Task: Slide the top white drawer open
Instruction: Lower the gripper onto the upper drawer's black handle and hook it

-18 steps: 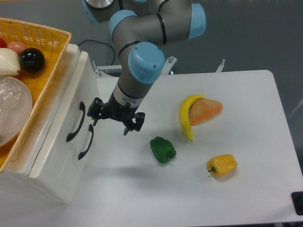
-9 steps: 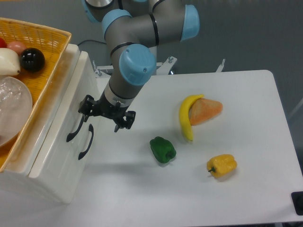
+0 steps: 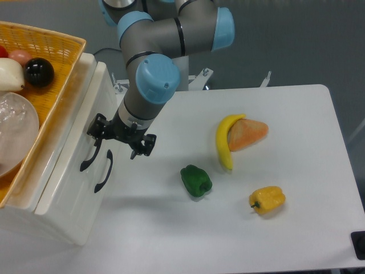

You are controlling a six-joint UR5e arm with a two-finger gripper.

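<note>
The gripper grabs the flush top white drawer by its black curved handle (image 3: 89,158) next, since the handle alone stands out.
The white cabinet stands at the left, its front facing the table. The top white drawer (image 3: 75,136) is the front panel nearer the cabinet's top, and it sits flush and closed. Its black curved handle (image 3: 89,158) is left of the lower drawer's handle (image 3: 104,171). My gripper (image 3: 118,138) hangs open right at the cabinet front. One of its fingers (image 3: 94,128) is by the upper end of the top handle and the other (image 3: 143,146) is out over the table. Nothing is held between them. I cannot tell whether the finger touches the handle.
A yellow wicker basket (image 3: 57,43) on the cabinet holds a black ball (image 3: 39,72), pale items and a clear bowl. On the table lie a green pepper (image 3: 196,180), a banana (image 3: 224,140) against an orange wedge (image 3: 249,132), and a yellow pepper (image 3: 267,200).
The gripper has moved left across the table toward the cabinet front, from beside the handles to right at the top handle. It stayed open. The drawers have not moved.
</note>
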